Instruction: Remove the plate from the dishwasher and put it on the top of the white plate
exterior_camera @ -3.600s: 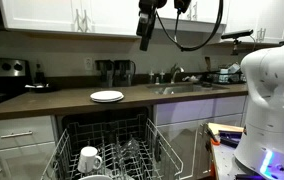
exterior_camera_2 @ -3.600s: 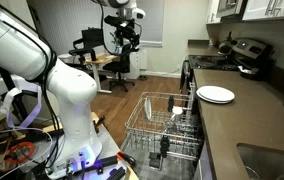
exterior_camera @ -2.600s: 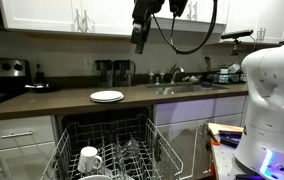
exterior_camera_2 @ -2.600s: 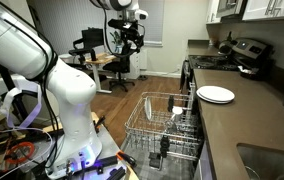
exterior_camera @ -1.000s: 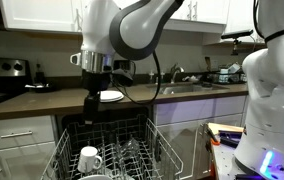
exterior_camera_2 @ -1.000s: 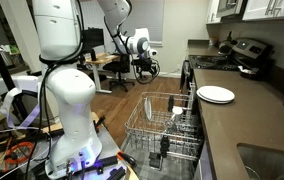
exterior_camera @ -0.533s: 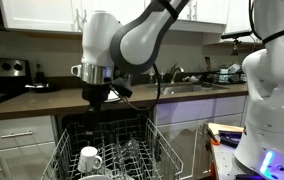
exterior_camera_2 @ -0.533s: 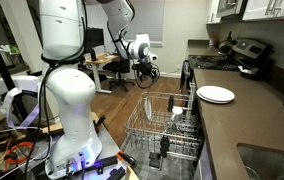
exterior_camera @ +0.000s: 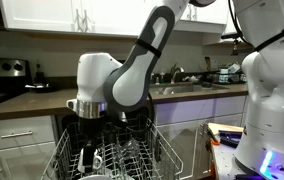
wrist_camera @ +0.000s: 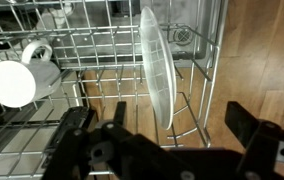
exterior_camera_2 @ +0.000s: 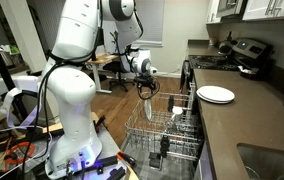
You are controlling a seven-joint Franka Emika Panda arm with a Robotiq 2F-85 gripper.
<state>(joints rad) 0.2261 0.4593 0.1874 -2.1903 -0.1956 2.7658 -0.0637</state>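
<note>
The plate's rim [exterior_camera: 99, 177] is below my fingers, with the rack [exterior_camera: 132, 150] well below them, so they would miss the plate's rim if they closed now. My gripper needs to move down first and then close on the plate's rim.
The plate [wrist_camera: 157, 62] stands on edge between the tines of the dishwasher's pulled-out wire rack [wrist_camera: 92, 40]. In the wrist view my gripper [wrist_camera: 167, 140] is open just above the plate, one dark finger [wrist_camera: 77, 125] on each side of its line. In both exterior views the gripper [exterior_camera: 88, 150] [exterior_camera_2: 148, 92] hangs low over the rack [exterior_camera: 132, 150] [exterior_camera_2: 167, 125]. Two white plates lie stacked flat on the brown counter; in the exterior view facing the cabinets my arm hides them.
A white mug [wrist_camera: 22, 75] lies in the rack left of the plate. The counter [exterior_camera: 42, 100] carries a sink [exterior_camera: 182, 88] and a stove [exterior_camera: 2, 72]. The robot's white base [exterior_camera_2: 67, 110] stands beside the open dishwasher.
My arm has swung down from high above the counter to just over the dishwasher rack. The gripper stays open and the plates have not moved.
</note>
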